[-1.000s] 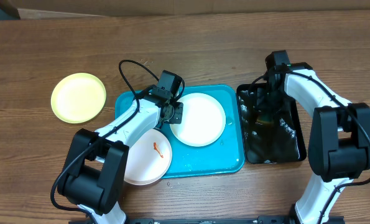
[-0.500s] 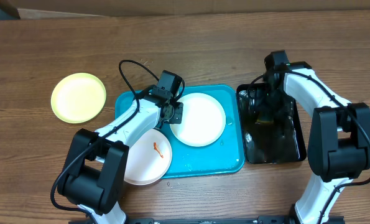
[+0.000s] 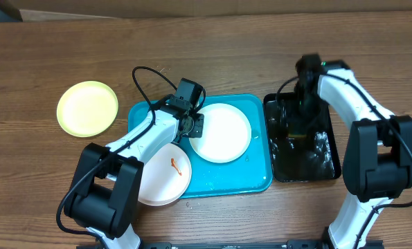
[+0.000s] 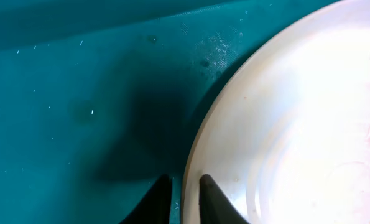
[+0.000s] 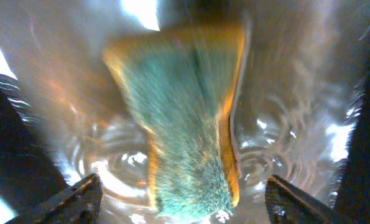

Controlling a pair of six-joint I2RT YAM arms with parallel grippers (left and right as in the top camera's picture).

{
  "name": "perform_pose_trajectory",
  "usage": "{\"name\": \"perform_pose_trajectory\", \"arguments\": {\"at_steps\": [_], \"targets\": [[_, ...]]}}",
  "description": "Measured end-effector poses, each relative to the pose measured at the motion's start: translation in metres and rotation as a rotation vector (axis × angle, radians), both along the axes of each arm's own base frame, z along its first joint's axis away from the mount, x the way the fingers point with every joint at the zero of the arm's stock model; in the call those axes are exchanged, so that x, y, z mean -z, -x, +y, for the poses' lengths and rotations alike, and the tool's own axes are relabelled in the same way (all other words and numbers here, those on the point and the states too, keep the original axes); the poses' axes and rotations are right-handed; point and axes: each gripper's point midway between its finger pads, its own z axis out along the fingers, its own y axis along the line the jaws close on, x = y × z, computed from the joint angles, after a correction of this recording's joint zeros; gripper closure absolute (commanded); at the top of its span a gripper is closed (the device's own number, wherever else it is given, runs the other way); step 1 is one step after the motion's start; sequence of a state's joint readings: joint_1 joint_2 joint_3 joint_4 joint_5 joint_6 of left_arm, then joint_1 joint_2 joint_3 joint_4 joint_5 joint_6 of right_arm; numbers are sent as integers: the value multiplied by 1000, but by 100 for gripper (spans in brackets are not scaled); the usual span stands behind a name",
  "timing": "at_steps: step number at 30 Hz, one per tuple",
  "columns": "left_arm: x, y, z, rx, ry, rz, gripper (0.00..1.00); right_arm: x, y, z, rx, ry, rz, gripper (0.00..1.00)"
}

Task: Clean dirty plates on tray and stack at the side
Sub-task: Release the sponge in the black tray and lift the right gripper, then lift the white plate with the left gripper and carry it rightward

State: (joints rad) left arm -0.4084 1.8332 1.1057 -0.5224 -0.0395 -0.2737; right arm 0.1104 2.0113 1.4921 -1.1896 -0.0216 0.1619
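Next, my left gripper grabs the white plate's rim (image 4: 185,188), leaving the plate's bottom free to stack on the yellow plate.
On the teal tray (image 3: 257,176) lies a white plate (image 3: 223,133), seen close up as the white plate (image 4: 296,124) in the left wrist view. My left gripper (image 3: 196,126) stands astride its left rim, barely open: one finger (image 4: 160,202) over the tray, the other on the plate, a thin teal strip showing beside the rim. A second white plate (image 3: 163,178) with an orange smear overhangs the tray's front left corner. A pale yellow-green plate (image 3: 88,108) sits on the table at the left. My right gripper (image 3: 302,114) hangs open over a green-faced yellow sponge (image 5: 185,124) in water.
The black tray (image 3: 327,169) holding rippling water stands right of the teal tray, close against it. A black cable (image 3: 142,76) loops behind the left arm. Both arm bases sit at the table's front edge.
The right arm has shifted slightly over the black tray and the water there looks more stirred. The left arm and all three plates have not moved.
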Motion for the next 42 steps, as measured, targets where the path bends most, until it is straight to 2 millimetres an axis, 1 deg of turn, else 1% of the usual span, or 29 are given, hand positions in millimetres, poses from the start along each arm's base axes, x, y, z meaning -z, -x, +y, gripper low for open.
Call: {"name": "perform_pose_trajectory", "arguments": {"at_steps": [1, 3, 4, 6, 8, 9, 13, 15, 19, 21, 24, 25, 27, 30, 35, 39, 42], "targets": [[0, 0, 0, 0, 0, 0, 76, -8, -11, 0, 2, -3, -35, 9], [0, 0, 0, 0, -1, 0, 75, -22, -29, 0, 11, -8, -94, 8], [0, 0, 0, 0, -1, 0, 75, -27, -37, -2, 21, -11, -123, 5], [0, 0, 0, -1, -2, -1, 75, -31, -46, -10, 56, -12, -152, 4], [1, 0, 1, -1, -3, 1, 75, -31, -48, -22, 105, -9, -155, 0], [1, 0, 1, -1, -4, 2, 76, -31, -48, -31, 135, -7, -155, 0], [8, 2, 1, -3, -10, 20, 95, -31, -46, -59, 214, 0, -146, 0], [8, 2, 1, -4, -9, 19, 96, -31, -45, -69, 244, 2, -144, 0], [5, 0, 0, -3, -8, 14, 96, -32, -49, -74, 261, 1, -162, 0], [3, 0, 1, 1, -13, 21, 96, -32, -55, -74, 263, 0, -185, 0], [-6, -3, 7, -3, -49, 29, 96, -33, -64, -75, 264, -2, -224, 0], [-11, -6, 10, -7, -64, 27, 96, -34, -67, -75, 264, -3, -236, 0], [-28, -19, 16, -21, -88, -1, 96, -35, -73, -75, 263, -4, -259, 0], [-51, -33, 21, -28, -106, -31, 96, -36, -79, -76, 263, -5, -284, 0], [-92, -53, 21, -22, -122, -87, 96, -37, -83, -76, 264, -6, -300, 0], [-123, -66, 11, -10, -107, -147, 96, -37, -83, -76, 264, -6, -302, 0], [-147, -74, -8, 17, -90, -212, 96, -37, -83, -76, 263, -5, -302, 0]]}}
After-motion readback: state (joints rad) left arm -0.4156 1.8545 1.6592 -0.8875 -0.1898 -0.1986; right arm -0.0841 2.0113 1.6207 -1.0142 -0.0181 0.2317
